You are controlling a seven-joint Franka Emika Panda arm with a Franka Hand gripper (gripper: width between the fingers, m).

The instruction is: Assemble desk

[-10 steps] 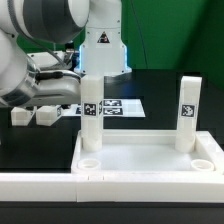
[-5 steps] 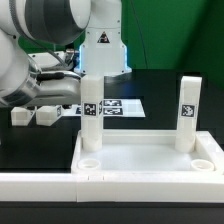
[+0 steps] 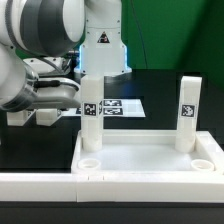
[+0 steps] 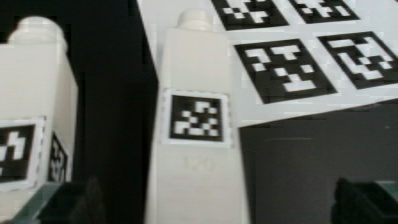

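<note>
My fingers are low around the lying leg's lower part, beside the second loose leg. My gripper should close now. Closing now would hold the leg.
The white desk slab (image 3: 150,152) lies at the front with two tagged legs standing upright in its far corner sockets, one on the exterior view's left (image 3: 91,115) and one on the right (image 3: 187,112). Its two near sockets are empty. Two loose legs (image 3: 47,117) lie on the black table at the exterior view's left. My gripper (image 3: 42,104) hangs over them. In the wrist view my gripper (image 4: 214,205) is open, with its dark fingers (image 4: 365,200) either side of one lying leg (image 4: 192,120). The second loose leg (image 4: 32,110) lies beside it.
The marker board (image 3: 115,107) lies flat behind the slab and also shows in the wrist view (image 4: 302,50), close to the loose legs. A long white rail (image 3: 40,185) runs along the table's front. The arm's base (image 3: 100,50) stands at the back.
The arm has shifted a little down and toward the exterior view's left, over the loose legs. The slab and its two upright legs have not moved.
</note>
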